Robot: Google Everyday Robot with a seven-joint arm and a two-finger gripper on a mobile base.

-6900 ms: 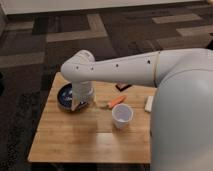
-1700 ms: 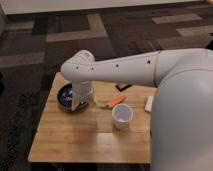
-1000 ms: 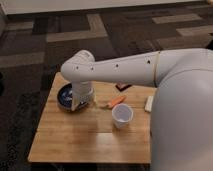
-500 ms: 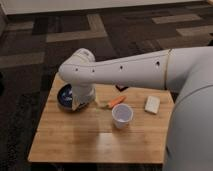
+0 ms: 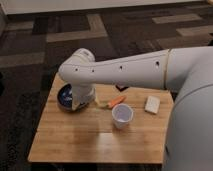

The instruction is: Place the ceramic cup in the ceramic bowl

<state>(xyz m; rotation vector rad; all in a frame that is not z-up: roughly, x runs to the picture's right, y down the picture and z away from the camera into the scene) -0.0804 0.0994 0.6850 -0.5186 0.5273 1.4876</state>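
My gripper grabs the cup by its rim (image 5: pixel 122 107) next, to place it in the ceramic bowl (image 5: pixel 63 96).
The white ceramic cup (image 5: pixel 122 115) stands upright on the wooden table (image 5: pixel 75 142), right of centre, with nothing touching it. The dark blue ceramic bowl (image 5: pixel 63 96) sits at the table's far left, its right side covered by my arm. My gripper (image 5: pixel 79 103) hangs at the end of the thick white arm, low over the bowl's right rim and well left of the cup. It is open and I see nothing held in it.
An orange carrot-like piece (image 5: pixel 116 101) lies just behind the cup. A flat white block (image 5: pixel 152 104) lies at the right. A small dark item (image 5: pixel 121 88) sits at the far edge. Dark patterned carpet surrounds the table.
My arm has swung slightly left and up, uncovering more of the white block at the right. The cup and the bowl have stayed where they were.
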